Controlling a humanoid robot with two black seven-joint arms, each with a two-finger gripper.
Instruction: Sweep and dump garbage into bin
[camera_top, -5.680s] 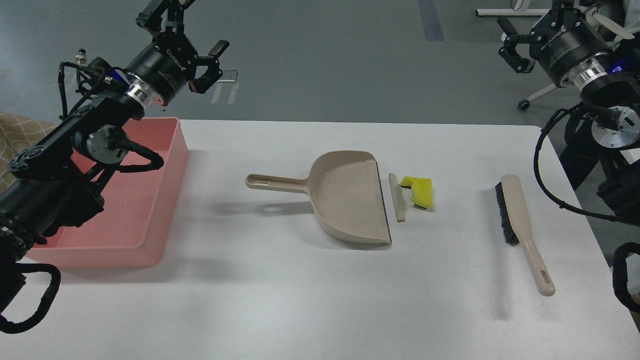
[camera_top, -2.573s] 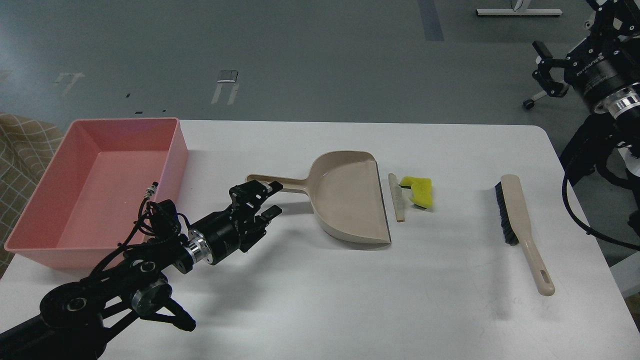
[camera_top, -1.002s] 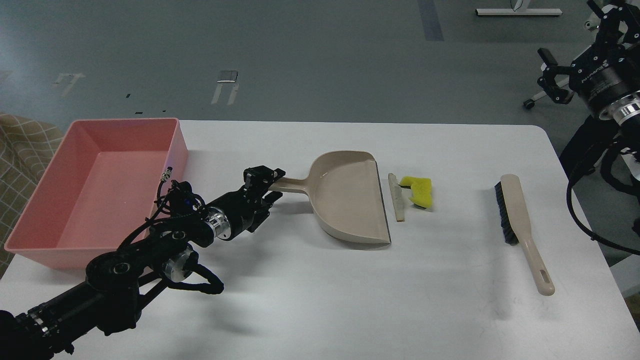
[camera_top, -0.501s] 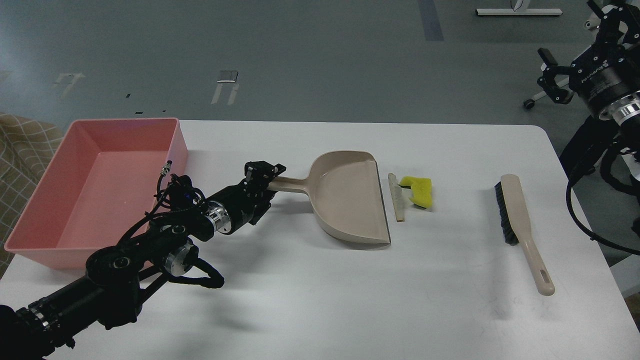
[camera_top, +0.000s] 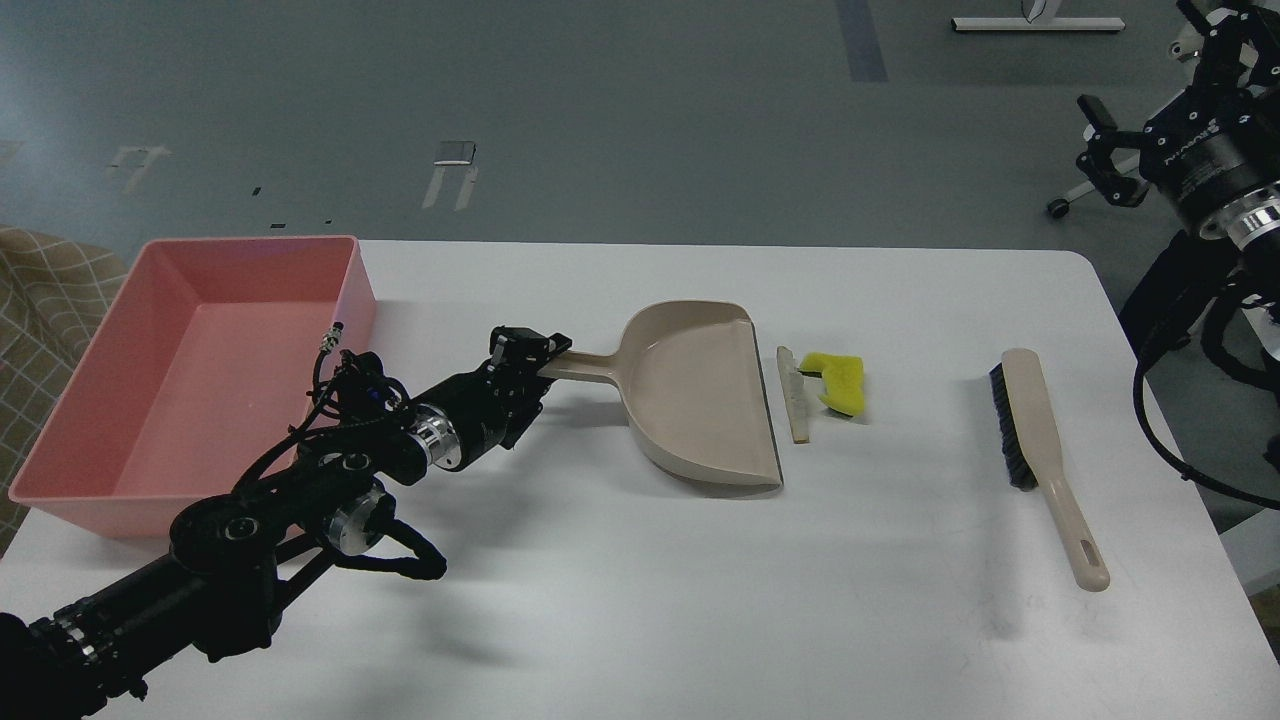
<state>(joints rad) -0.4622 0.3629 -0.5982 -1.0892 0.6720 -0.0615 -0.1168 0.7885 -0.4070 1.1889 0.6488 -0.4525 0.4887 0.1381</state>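
Observation:
Next, my right gripper grabs the beige brush's handle (camera_top: 1071, 528), to sweep the bread and sponge into the dustpan (camera_top: 700, 392).
The garbage lies mid-table: a white bread slice (camera_top: 796, 396) standing on its edge and a yellow sponge piece (camera_top: 840, 381) with a dark green side, just right of the beige dustpan's (camera_top: 700, 392) open lip. My left gripper (camera_top: 527, 358) is shut on the end of the dustpan's handle. The pan rests on the table. The pink bin (camera_top: 215, 360) stands empty at the far left. My right gripper (camera_top: 1105, 150) is open and empty, high beyond the table's right rear corner.
A beige brush with black bristles (camera_top: 1040, 440) lies on the right side of the table, handle toward me. My left arm stretches low across the table's front left, beside the bin. The table's right edge lies close to the brush.

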